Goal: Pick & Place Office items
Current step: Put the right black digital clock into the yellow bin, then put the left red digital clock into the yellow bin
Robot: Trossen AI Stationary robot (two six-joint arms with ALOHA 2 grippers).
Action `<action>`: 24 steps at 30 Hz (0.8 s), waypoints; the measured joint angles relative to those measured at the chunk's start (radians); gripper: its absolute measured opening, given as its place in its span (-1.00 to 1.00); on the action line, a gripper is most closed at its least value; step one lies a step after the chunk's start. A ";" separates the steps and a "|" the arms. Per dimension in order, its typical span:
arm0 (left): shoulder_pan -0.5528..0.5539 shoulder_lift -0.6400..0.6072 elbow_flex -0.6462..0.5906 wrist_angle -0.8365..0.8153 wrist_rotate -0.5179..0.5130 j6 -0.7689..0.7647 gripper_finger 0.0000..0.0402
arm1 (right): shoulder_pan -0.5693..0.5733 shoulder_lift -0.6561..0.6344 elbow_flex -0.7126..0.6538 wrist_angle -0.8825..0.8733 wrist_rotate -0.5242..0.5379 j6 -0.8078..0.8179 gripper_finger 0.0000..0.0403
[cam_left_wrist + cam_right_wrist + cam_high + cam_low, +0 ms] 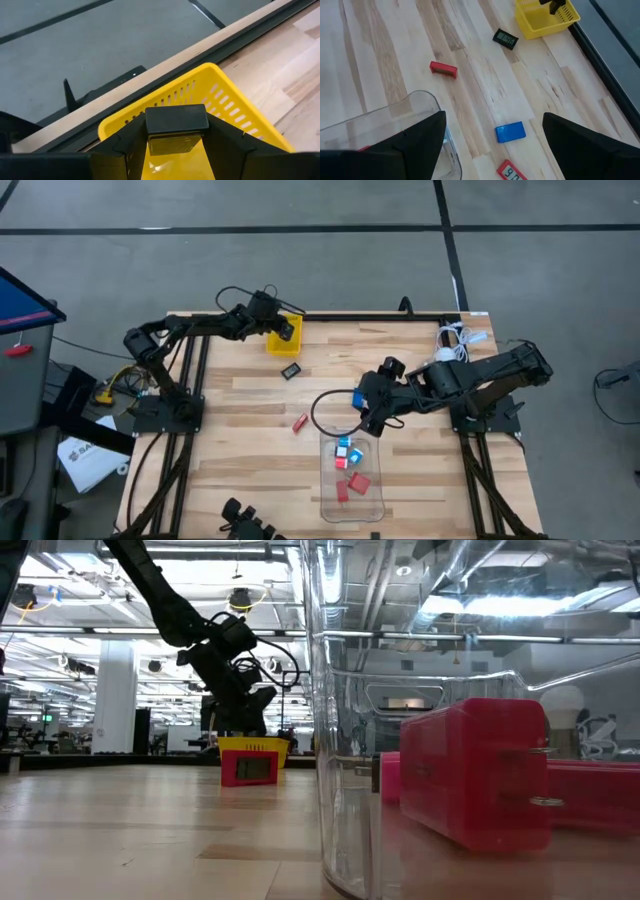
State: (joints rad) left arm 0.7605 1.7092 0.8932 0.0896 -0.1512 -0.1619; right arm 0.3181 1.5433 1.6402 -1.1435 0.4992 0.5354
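Observation:
The black rectangle [177, 120] is over the inside of the yellow tray, so it is time for my left gripper to release the rectangle.
My left gripper [176, 131] is shut on a black rectangle [176, 119] over the yellow tray [235, 117] at the table's far edge; the high view shows it there too [278, 320]. My right gripper [494, 122] hangs open above the table beside the far end of the clear bin [352, 480]. A blue block [510, 132] and a red labelled piece [512, 172] lie flat on the wood below its fingers. A red block [300, 422] stands on its edge and another black rectangle [291, 370] lies flat mid-table. Red blocks [358, 483] and white-and-cyan bits [348, 452] rest in the bin. My left gripper pinches the black rectangle between its two fingers, one on each of its opposite side edges [150, 124]. The piece is lifted clear and sits level above the inside of the yellow tray.
A white round object with coiled cable [450, 340] sits at the far right corner. A black rail [380, 316] runs along the table's far edge. The clear bin's wall [340, 740] stands close before the low camera. Bare wood lies on the table's left half [230, 450].

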 joint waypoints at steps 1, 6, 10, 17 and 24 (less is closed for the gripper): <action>0.000 0.000 0.000 -0.002 -0.004 0.000 -0.17 | 0.000 0.000 0.000 0.000 0.000 0.000 0.61; 0.000 0.000 0.000 -0.009 -0.005 0.000 -0.17 | 0.001 0.000 0.000 0.000 0.000 0.000 0.61; 0.000 0.000 0.000 -0.036 0.002 0.000 -0.13 | 0.001 0.000 0.000 0.000 0.000 -0.001 0.61; -0.005 0.000 0.000 -0.045 0.026 0.027 -0.04 | 0.001 0.000 0.000 0.000 0.000 -0.003 0.61; -0.010 -0.001 0.000 -0.044 0.026 0.069 0.06 | 0.001 0.000 0.000 0.007 -0.001 0.000 0.61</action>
State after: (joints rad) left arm 0.7502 1.7083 0.8932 0.0458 -0.1253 -0.0931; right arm 0.3187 1.5433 1.6398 -1.1362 0.4984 0.5350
